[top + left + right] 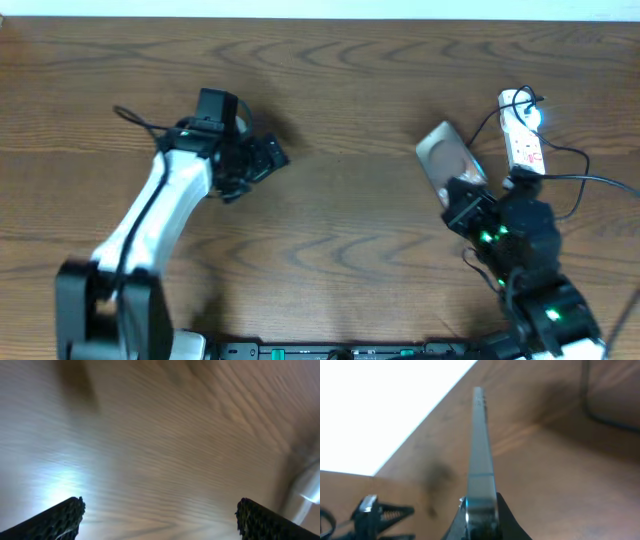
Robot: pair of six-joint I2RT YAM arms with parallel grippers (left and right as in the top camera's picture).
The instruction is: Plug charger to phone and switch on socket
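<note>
The charger is to plug in at the phone's end that my right gripper holds, so my left gripper needs to grab the phone's side next, away from that end.
My right gripper [463, 197] is shut on the near end of the phone [448, 155], a grey slab lying tilted left of the socket. In the right wrist view the phone [481, 445] shows edge-on, clamped between my fingers [480, 512]. The socket [523, 132] is a white power strip with red markings at the far right. The charger's white plug head [514, 101] sits in its far end, and the thin black cable [585, 178] loops to the right. I cannot see the connector tip. My left gripper [270, 158] is open and empty over bare wood [160, 505], far left of the phone.
The wooden table [350, 220] has its back edge along the top of the overhead view. A black cable [597, 412] crosses the wood at the upper right of the right wrist view. A blurred pale object [310, 489] lies at the right edge of the left wrist view.
</note>
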